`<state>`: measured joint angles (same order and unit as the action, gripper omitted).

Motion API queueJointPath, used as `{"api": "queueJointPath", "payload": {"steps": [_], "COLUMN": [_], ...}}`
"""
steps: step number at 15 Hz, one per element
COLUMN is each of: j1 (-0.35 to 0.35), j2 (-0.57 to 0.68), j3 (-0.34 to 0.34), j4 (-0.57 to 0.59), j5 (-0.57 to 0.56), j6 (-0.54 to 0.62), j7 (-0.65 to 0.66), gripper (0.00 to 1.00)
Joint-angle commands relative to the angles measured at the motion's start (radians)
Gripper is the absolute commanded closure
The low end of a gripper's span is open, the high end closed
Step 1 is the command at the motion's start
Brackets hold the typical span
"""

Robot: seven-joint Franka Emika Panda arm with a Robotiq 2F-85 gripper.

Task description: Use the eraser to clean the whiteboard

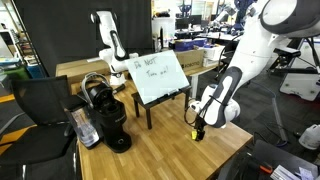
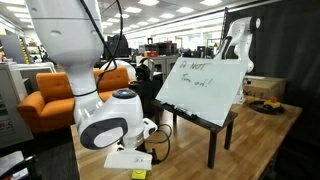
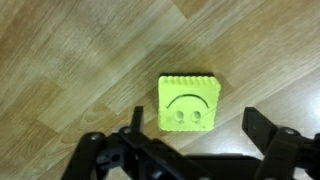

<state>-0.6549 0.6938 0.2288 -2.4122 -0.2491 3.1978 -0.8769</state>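
Note:
My gripper is to grab the eraser [image 1: 196, 134] by its opposite sides, with the smiley face toward the gripper. The eraser's side that faces the table then stays free to clean the whiteboard.
The eraser [image 3: 187, 102], a small yellow block with a drawn smiley face, lies flat on the wooden table. In the wrist view my gripper [image 3: 197, 124] hangs just above it, open, with one black finger [image 3: 137, 118] on each side and nothing held. In an exterior view the gripper [image 1: 197, 127] points down over the eraser [image 1: 196, 134] near the table's edge. The whiteboard [image 1: 158, 76] stands tilted on a dark legged stand, with dark handwriting on it. It shows from another side in an exterior view, whiteboard [image 2: 205, 80], beyond the eraser [image 2: 138, 174].
A black coffee machine [image 1: 105, 118] stands on the wooden table [image 1: 160, 150] beside the whiteboard's stand. A second white robot arm [image 1: 108, 35] rises behind the board. A black chair [image 1: 40, 100] is at the table's side, and an orange sofa [image 2: 50, 100] sits further off.

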Motion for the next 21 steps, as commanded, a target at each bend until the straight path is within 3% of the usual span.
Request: {"api": "queueJointPath", "payload": {"steps": [1, 14, 16, 17, 18, 21], "j1": [0.028, 0.070, 0.075, 0.078, 0.081, 0.088], "j2": [0.005, 0.009, 0.008, 0.007, 0.007, 0.006], "j3": [-0.030, -0.064, -0.069, -0.073, -0.075, -0.084], "j4": [0.002, 0.008, 0.006, 0.005, 0.005, 0.003], "j5": [-0.032, -0.034, -0.036, -0.036, -0.037, -0.039], "j6": [0.024, 0.025, 0.029, 0.032, 0.034, 0.042], "j7": [0.039, 0.063, 0.063, 0.064, 0.064, 0.066], "gripper": [0.00, 0.00, 0.10, 0.29, 0.31, 0.51]}}
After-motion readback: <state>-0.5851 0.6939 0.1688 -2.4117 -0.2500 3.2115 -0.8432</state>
